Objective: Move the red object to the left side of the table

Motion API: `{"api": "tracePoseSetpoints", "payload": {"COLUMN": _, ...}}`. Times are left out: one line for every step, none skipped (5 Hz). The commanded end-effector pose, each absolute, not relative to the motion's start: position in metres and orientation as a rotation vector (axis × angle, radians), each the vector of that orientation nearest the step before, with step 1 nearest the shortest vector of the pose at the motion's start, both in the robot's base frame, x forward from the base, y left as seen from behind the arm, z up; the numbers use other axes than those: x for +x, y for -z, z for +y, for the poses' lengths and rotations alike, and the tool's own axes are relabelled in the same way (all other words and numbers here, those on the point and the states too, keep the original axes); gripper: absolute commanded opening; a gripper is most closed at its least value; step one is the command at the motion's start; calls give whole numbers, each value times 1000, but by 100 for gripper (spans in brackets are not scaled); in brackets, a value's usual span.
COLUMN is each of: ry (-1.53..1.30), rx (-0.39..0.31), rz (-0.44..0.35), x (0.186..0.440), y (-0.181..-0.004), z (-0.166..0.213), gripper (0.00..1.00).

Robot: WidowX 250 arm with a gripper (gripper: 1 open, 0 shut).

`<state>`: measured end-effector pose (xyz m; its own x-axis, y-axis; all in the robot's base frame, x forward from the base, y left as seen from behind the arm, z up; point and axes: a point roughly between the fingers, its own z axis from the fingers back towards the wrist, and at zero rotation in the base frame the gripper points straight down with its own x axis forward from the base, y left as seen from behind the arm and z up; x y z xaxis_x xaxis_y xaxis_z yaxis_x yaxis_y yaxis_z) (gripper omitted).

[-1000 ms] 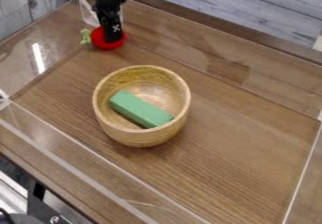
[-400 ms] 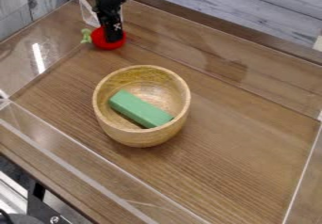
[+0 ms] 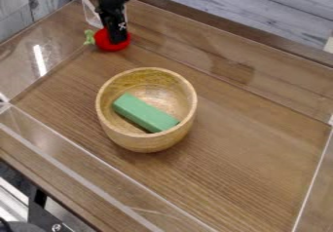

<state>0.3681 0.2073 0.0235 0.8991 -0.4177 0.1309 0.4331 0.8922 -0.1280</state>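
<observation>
The red object's lower edge (image 3: 113, 48) is resting on the wood, so the object would stay standing there, and my gripper needs to open its fingers.
The red object (image 3: 105, 43), a small round toy fruit with a yellow-green stem poking out to its left, sits on the table (image 3: 247, 153) in the far left corner. My black gripper (image 3: 115, 34) points down from above onto it. Its fingers close around the fruit's top and hide part of it. The fruit rests on the wood.
A wooden bowl (image 3: 185, 129) stands in the middle of the table with a green block (image 3: 143, 113) lying inside it. Clear acrylic walls (image 3: 39, 51) border the tabletop, and one runs close by the gripper on the left.
</observation>
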Motion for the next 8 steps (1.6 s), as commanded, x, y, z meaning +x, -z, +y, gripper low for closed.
{"api": "tracePoseSetpoints", "payload": {"ry": 400, "rx": -173, "rz": -85, "x": 363, "y": -15, "z": 212, "gripper": 0}}
{"api": "tracePoseSetpoints", "payload": {"ry": 307, "rx": -183, "rz": -84, "x": 361, "y": -11, "z": 212, "gripper": 0}}
{"api": "tracePoseSetpoints", "payload": {"ry": 214, "rx": -193, "rz": -84, "x": 360, "y": -8, "z": 210, "gripper": 0}}
{"api": "tracePoseSetpoints", "payload": {"ry": 123, "rx": -200, "rz": -82, "x": 358, "y": -7, "z": 209, "gripper": 0}}
{"api": "tracePoseSetpoints", "payload": {"ry": 54, "rx": -207, "rz": -77, "x": 358, "y": -7, "z": 199, "gripper": 0}}
{"api": "tracePoseSetpoints", "payload": {"ry": -10, "rx": -213, "rz": -69, "x": 359, "y": -6, "z": 189, "gripper": 100}}
{"api": "tracePoseSetpoints", "payload": {"ry": -30, "rx": -226, "rz": -59, "x": 359, "y": -7, "z": 183, "gripper": 100}}
{"api": "tracePoseSetpoints", "payload": {"ry": -51, "rx": -244, "rz": -54, "x": 359, "y": -10, "z": 173, "gripper": 100}}
